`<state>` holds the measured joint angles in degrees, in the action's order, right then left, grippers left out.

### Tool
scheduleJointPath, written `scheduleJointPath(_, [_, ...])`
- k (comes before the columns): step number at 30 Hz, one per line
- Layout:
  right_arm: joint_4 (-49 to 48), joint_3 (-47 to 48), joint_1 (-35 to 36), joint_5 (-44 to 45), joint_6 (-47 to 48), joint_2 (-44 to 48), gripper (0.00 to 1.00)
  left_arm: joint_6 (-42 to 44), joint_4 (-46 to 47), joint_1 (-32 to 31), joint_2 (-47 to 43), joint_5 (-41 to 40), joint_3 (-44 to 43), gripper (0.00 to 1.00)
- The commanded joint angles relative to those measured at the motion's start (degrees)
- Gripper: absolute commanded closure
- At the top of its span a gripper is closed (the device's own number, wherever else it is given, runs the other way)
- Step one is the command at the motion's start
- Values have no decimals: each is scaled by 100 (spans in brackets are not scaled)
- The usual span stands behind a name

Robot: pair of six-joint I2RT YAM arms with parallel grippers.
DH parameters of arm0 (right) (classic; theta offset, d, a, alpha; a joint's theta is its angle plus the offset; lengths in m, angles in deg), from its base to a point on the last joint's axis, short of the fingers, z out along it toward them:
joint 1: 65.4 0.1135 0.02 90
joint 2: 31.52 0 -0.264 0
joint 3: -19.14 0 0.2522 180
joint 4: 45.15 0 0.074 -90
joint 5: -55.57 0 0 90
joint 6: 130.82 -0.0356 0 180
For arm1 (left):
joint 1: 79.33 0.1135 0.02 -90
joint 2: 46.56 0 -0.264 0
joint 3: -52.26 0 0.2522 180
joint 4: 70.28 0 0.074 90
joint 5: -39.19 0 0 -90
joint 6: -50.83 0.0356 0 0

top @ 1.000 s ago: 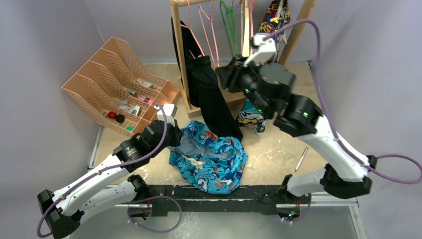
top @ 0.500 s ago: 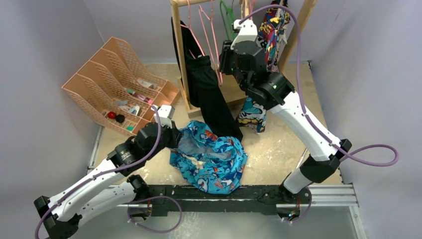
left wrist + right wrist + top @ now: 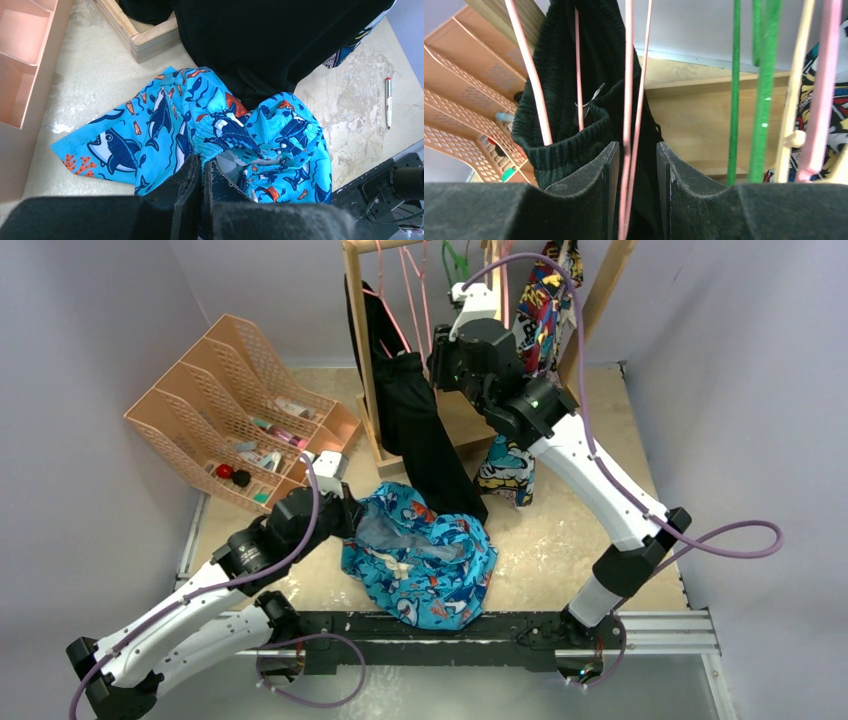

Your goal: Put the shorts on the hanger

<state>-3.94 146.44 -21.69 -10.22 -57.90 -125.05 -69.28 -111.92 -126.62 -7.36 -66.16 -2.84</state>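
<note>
Both thin wires of the pink hanger [image 3: 418, 290] should be grabbed next by my right gripper near one end, so the opposite end stays free to enter the waistband [image 3: 384, 525].
The turquoise shark-print shorts [image 3: 430, 560] lie crumpled on the table in front of the rack. My left gripper [image 3: 352, 515] is at their left edge. In the left wrist view it [image 3: 202, 161] is shut on the gathered waistband of the shorts [image 3: 165, 120]. The thin pink hanger [image 3: 418, 290] hangs on the rack rail. My right gripper [image 3: 437, 360] is raised to it. In the right wrist view it [image 3: 636, 147] is open, with the two thin wires of the pink hanger [image 3: 628, 100] running down between its fingers, closer to the left one.
A wooden rack [image 3: 362, 360] carries a black garment [image 3: 420, 430] on another pink hanger, a green hanger [image 3: 764, 90], a cream hanger [image 3: 796, 100] and a comic-print garment [image 3: 505, 475]. A peach file organiser [image 3: 230, 400] stands at the left. A pen [image 3: 606, 560] lies at the right.
My right arm has swung left and down to the rack, bringing its open fingers around the pink hanger. The left gripper has stayed on the shorts, shifting only slightly.
</note>
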Motion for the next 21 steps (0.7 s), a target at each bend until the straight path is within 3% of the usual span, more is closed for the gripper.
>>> scheduleJointPath(1, [-187,222,-20,-183,-25,-18,64,159,283,18,-101,7,-4,100])
scheduleJointPath(17, [-265,242,-20,-102,33,-184,62,177,248,19,-170,-12,-9,100])
scheduleJointPath(21, [-237,231,-28,-29,61,-242,68,163,246,18,-202,-32,-14,100])
